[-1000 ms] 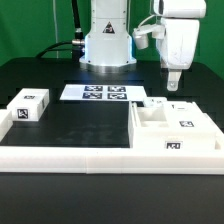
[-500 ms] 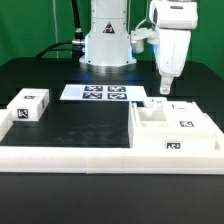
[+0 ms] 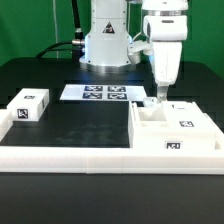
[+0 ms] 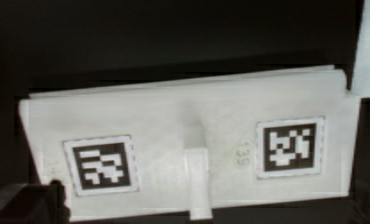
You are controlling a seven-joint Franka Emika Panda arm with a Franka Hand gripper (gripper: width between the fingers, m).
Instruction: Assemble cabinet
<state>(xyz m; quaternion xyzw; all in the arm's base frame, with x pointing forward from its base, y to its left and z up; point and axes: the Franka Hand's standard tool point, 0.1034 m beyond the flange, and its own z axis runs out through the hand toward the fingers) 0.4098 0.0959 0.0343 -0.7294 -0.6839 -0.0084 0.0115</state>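
My gripper grips the panel by its raised middle rib (image 4: 198, 180) next, to fit the flat white panel (image 4: 182, 115) to the cabinet's large white box.
The cabinet's large white box (image 3: 176, 132) lies at the exterior view's right, with tags on its top and front. A smaller white tagged piece (image 3: 150, 104) lies against its far left corner. My gripper (image 3: 157, 94) hangs straight down just above that piece, open and empty. In the wrist view a flat white panel (image 4: 182, 115) with two square tags and a raised middle rib (image 4: 198, 180) fills the picture below the gripper (image 4: 185, 214). Two dark fingers (image 4: 17, 205) show at the lower left and right edges. Another white tagged block (image 3: 29, 106) lies at the far left.
The marker board (image 3: 104, 93) lies flat at the back middle, in front of the robot base (image 3: 107, 45). The long white L-shaped border rail (image 3: 80, 156) runs along the table's front, under the cabinet box. The table top is black.
The gripper has moved towards the exterior view's left and come down, from above the box's back right to just over the small piece at its far left corner.
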